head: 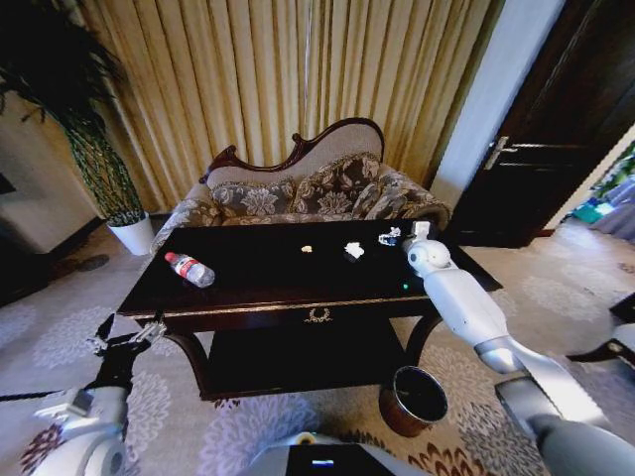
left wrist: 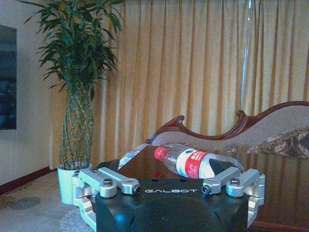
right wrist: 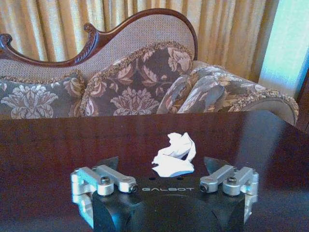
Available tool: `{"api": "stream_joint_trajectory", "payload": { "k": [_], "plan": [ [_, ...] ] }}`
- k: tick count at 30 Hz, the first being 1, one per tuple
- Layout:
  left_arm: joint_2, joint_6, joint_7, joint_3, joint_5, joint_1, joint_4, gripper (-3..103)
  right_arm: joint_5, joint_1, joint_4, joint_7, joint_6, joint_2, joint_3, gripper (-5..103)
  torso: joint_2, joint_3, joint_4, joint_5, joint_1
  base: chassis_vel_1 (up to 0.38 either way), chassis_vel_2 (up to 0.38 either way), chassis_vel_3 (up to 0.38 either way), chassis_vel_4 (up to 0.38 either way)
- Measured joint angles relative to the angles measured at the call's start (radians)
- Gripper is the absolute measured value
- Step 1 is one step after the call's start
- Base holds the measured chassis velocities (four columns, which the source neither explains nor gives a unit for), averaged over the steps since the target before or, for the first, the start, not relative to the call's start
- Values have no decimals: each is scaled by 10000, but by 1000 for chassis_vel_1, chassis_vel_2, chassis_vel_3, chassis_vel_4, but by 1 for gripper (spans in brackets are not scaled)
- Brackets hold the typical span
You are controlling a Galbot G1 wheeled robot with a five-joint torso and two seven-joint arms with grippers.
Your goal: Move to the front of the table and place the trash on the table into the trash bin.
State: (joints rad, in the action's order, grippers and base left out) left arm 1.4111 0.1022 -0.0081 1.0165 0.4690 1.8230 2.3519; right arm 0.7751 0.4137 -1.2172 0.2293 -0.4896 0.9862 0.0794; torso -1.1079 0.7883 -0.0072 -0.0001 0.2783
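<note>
The crumpled white paper scrap should go into the trash bin, so my right gripper will next grab the scrap by its folded base (right wrist: 173,168).
The dark glossy table (head: 268,288) stands in front of me. A clear bottle with a red cap (head: 189,269) lies on its left part, and two white paper scraps (head: 306,249) (head: 354,250) lie near the middle back. My right gripper (head: 395,237) reaches over the table's right side. In the right wrist view it (right wrist: 161,169) is open, with a crumpled paper scrap (right wrist: 175,155) on the tabletop just ahead between its fingers. My left gripper (head: 129,335) hangs open, low by the table's front left corner. The left wrist view shows the bottle (left wrist: 193,163) beyond it. The reddish-brown trash bin (head: 414,400) stands on the carpet under the front right corner.
A floral sofa (head: 308,193) with a carved wood back stands right behind the table. A plant in a white pot (head: 134,235) is at the back left, and a dark door (head: 556,129) at the back right. Patterned carpet (head: 556,288) surrounds the table.
</note>
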Motion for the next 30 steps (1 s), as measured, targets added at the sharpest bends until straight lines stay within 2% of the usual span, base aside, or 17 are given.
{"api": "stream_joint_trajectory", "payload": {
  "k": [1, 2, 3, 5, 6, 8, 9, 12, 14, 16, 18, 19, 20, 23, 27, 28, 30],
  "plan": [
    [-37, 0, 0, 0, 23, -35, -5, 100, -3, 0, -8, 39, 36, 0, -13, 91, 0, 0, 0, -1, -1, 0, 0, 0, 0],
    [-57, 1, 0, 0, 43, -53, -5, 100, -8, 1, -13, 73, 63, -6, -28, 86, 0, 0, 0, 0, 0, 0, 0, 0, 0],
    [-57, 1, 0, 0, 43, -53, -5, 100, -8, 1, -13, 73, 63, -6, -28, 86, 0, 0, 0, 0, 0, 0, 0, 0, 0],
    [-74, 6, 0, -5, 59, -64, -5, 100, -37, 6, -17, 89, 116, -38, -38, 75, 0, 0, 0, -1, 0, 0, 0, 0, 0],
    [-74, 6, 0, -5, 59, -64, -5, 100, -37, 6, -17, 89, 116, -38, -38, 75, 0, 0, 0, -1, 0, 0, 0, 0, 0],
    [-76, 7, -2, -6, 74, -67, -5, 100, -51, 32, -37, 104, 142, -81, -38, 64, 0, 0, 0, 0, 0, 0, 0, 0, 0],
    [-76, 7, -2, -6, 74, -67, -5, 100, -51, 32, -37, 104, 142, -81, -38, 64, 0, 0, 0, 0, 0, 0, 0, 0, 0],
    [-142, 9, -3, 37, 178, -90, -5, 100, -75, 107, -101, 140, 150, -127, -24, 48, 0, 0, 0, 0, 0, 0, 0, 0, 0],
    [-179, 8, -6, 58, 225, -106, -3, 100, -80, 131, -130, 143, 154, -135, -11, 48, 0, 0, 0, 0, 0, 0, 0, 0, 0],
    [-252, 7, -17, 108, 313, -134, 17, 100, -86, 175, -193, 150, 171, -143, 14, 37, 0, 0, 0, 0, 0, 0, 0, 0, 0],
    [-302, 6, -21, 126, 359, -142, 50, 100, -88, 202, -233, 156, 178, -145, 25, 37, 0, 0, 0, 0, 0, 0, 0, 0, 0],
    [-327, 6, -22, 128, 375, -148, 69, 100, -90, 221, -258, 158, 182, -148, 26, 27, 0, 0, 0, 0, 0, 0, 0, 0, 0],
    [-327, 6, -22, 128, 375, -148, 69, 100, -90, 221, -258, 158, 182, -148, 26, 27, 0, 0, 0, 0, 0, 0, 0, 0, 0],
    [-340, 6, -23, 110, 384, -200, 87, 100, -97, 314, -364, 165, 224, -177, 25, 10, 0, 0, 0, 0, 0, 0, 0, 0, 0],
    [-308, 13, -24, 78, 384, -222, 86, 100, -97, 368, -430, 182, 232, -210, 26, 10, 0, 0, 0, 0, 0, 0, 0, 0, 0],
    [-286, 18, -24, 54, 378, -229, 80, 100, -92, 419, -493, 192, 241, -259, 32, 1, 0, 0, 0, 0, 0, 0, 0, 0, 0],
    [-284, 23, -25, 51, 377, -233, 79, 100, -74, 450, -545, 196, 245, -331, 44, 0, 0, 0, 0, 0, 0, 0, 0, 0, 0]
  ]
}}
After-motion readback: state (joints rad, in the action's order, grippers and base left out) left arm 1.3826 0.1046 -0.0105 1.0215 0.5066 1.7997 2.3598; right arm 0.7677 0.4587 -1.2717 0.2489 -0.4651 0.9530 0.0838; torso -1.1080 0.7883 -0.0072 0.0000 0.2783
